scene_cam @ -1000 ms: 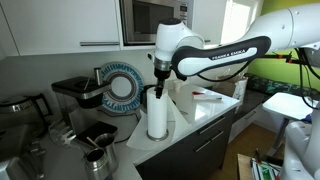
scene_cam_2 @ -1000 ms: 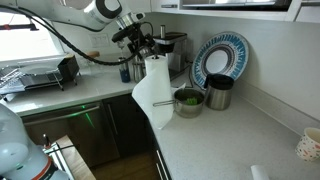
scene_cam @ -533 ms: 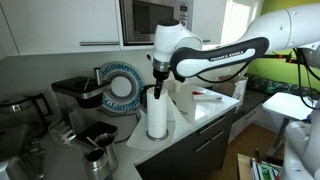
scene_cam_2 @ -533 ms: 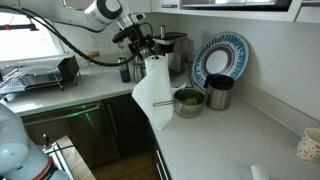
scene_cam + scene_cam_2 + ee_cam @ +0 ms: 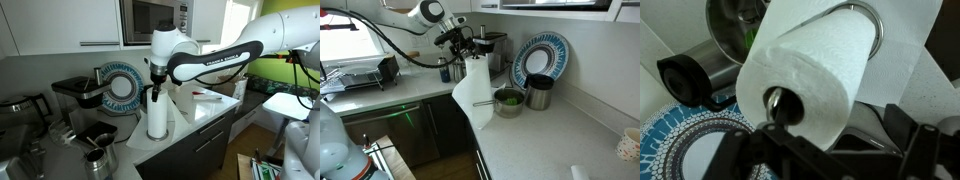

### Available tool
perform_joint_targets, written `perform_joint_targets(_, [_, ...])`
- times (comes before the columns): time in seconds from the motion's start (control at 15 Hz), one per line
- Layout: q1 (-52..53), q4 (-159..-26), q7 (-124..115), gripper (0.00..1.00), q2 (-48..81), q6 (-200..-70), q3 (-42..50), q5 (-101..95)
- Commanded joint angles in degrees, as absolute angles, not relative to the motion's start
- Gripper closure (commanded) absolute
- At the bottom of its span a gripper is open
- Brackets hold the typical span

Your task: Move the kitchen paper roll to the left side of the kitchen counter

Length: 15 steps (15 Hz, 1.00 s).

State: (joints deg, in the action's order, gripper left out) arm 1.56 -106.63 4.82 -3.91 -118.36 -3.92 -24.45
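Observation:
I will next grab the kitchen paper roll (image 5: 157, 115) by its top end with my gripper, to lift the roll off its stand and set it upright.
The kitchen paper roll (image 5: 157, 115) stands upright on its stand near the front edge of the kitchen counter (image 5: 208, 110). In an exterior view the roll (image 5: 476, 68) trails a loose sheet (image 5: 475, 102) over the counter (image 5: 545, 135) edge. My gripper (image 5: 155, 88) hangs straight above the roll's top, close to it. In the wrist view the roll (image 5: 805, 65) fills the middle, with the stand's knob in its core. My gripper (image 5: 835, 150) is open, with one dark finger near the roll's core and the other out beyond the roll's side.
A blue-and-white plate (image 5: 125, 85) leans on the back wall behind the roll; it also shows in an exterior view (image 5: 540, 55). A coffee machine (image 5: 75, 95), metal pots (image 5: 508, 100) and a dish rack (image 5: 360, 75) stand on the counter. A microwave (image 5: 150, 20) hangs above.
The arm and gripper have shifted very slightly over the roll. The roll has not moved.

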Motion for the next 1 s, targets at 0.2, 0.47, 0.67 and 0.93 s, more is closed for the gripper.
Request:
perform_joint_targets(0.2, [1.90,-105.36,5.04,0.47,-1.62,-118.61,-3.47,-24.39])
perform_joint_targets(0.47, [1.84,-104.15,3.86,0.78,-1.81,-118.39,-3.43,-26.37])
perform_joint_targets(0.67, [1.66,-102.92,3.04,0.91,-1.70,-118.21,-3.26,-29.07])
perform_joint_targets(0.93, [1.65,-101.10,2.07,0.94,-1.24,-118.25,-3.23,-32.54])
